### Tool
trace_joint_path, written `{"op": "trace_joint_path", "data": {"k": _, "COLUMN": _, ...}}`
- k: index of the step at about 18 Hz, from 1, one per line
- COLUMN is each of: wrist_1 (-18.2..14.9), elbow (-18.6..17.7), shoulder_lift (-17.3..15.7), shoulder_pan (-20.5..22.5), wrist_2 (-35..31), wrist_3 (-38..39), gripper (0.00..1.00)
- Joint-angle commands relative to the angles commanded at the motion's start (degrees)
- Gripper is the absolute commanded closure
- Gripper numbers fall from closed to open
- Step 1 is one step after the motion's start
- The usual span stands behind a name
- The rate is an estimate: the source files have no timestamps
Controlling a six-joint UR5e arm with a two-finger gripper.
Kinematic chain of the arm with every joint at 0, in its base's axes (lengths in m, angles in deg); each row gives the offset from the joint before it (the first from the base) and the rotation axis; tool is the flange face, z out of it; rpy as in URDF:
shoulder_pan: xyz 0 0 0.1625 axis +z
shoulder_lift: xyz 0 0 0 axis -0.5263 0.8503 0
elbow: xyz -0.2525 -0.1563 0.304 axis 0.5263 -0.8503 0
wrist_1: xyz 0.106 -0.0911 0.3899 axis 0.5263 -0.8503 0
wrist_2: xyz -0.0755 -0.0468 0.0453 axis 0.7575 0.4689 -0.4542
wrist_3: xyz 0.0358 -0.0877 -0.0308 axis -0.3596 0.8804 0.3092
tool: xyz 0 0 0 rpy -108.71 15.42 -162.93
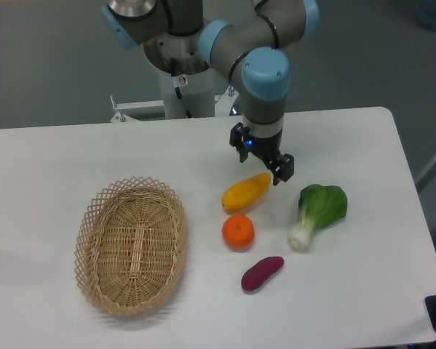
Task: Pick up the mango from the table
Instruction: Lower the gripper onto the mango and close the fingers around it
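Note:
The robot will grab the yellow mango [260, 181] around its middle with its gripper next, so that it can pick the mango up from the table.
The mango [245, 192] is an elongated yellow fruit shading to orange at its upper right end. It lies on the white table [57, 160] near the middle, tilted up to the right. My gripper [261, 161] hangs just above and behind the mango's upper right end. Its two black fingers [282, 169] stand apart, open and empty. The right finger is close to the mango's tip; I cannot tell whether it touches.
A round orange [238, 231] lies just below the mango. A purple sweet potato [262, 273] lies below that. A bok choy [318, 211] lies to the right. A woven wicker basket [90, 225] stands at the left. The robot base [180, 80] is at the table's back edge.

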Motion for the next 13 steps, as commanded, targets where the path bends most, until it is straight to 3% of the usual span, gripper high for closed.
{"op": "trace_joint_path", "data": {"k": 5, "wrist_1": 3.43, "elbow": -0.26, "shoulder_lift": 3.16, "shoulder_pan": -1.58, "wrist_2": -0.09, "wrist_3": 0.17, "gripper": 0.00}}
{"op": "trace_joint_path", "data": {"k": 13, "wrist_1": 4.13, "elbow": -2.01, "shoulder_lift": 4.31, "shoulder_pan": -2.29, "wrist_2": -1.23, "wrist_3": 0.08, "gripper": 0.00}}
